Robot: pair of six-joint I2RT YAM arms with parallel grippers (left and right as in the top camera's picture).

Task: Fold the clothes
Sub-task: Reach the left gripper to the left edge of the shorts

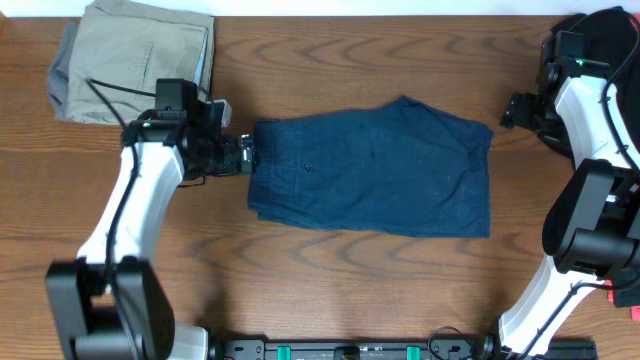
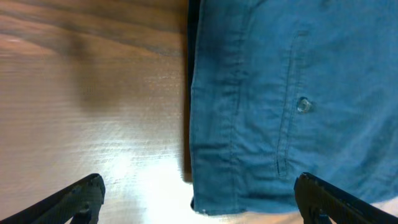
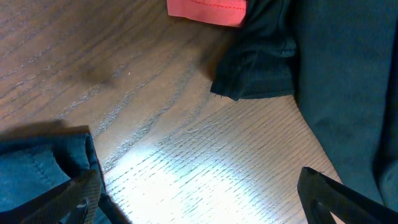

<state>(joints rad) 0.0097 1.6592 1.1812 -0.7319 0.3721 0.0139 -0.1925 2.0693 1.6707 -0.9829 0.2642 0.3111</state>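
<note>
I will next grab the navy blue shorts by the waistband's edge [image 1: 261, 128] with my left gripper, to fold the waistband toward the leg end [image 1: 477, 192].
The navy blue shorts [image 1: 375, 168] lie flat in the middle of the table, folded in half, waistband to the left. My left gripper [image 1: 243, 148] is open over the middle of the waistband's left edge; in the left wrist view the waistband and a pocket button [image 2: 303, 105] show between its spread fingers [image 2: 199, 199]. My right gripper [image 1: 508, 110] is open just off the shorts' far right corner, over bare wood [image 3: 199, 193]. A shorts corner [image 3: 37, 165] lies by its left finger. A black garment [image 3: 336, 68] and a coral-red one [image 3: 208, 9] lie beyond.
A folded grey garment [image 1: 135, 58] lies at the far left corner of the wooden table [image 1: 300, 280]. A black garment pile [image 1: 605, 40] sits at the far right behind my right arm. A bit of coral-red fabric [image 1: 634, 313] shows at the right edge.
</note>
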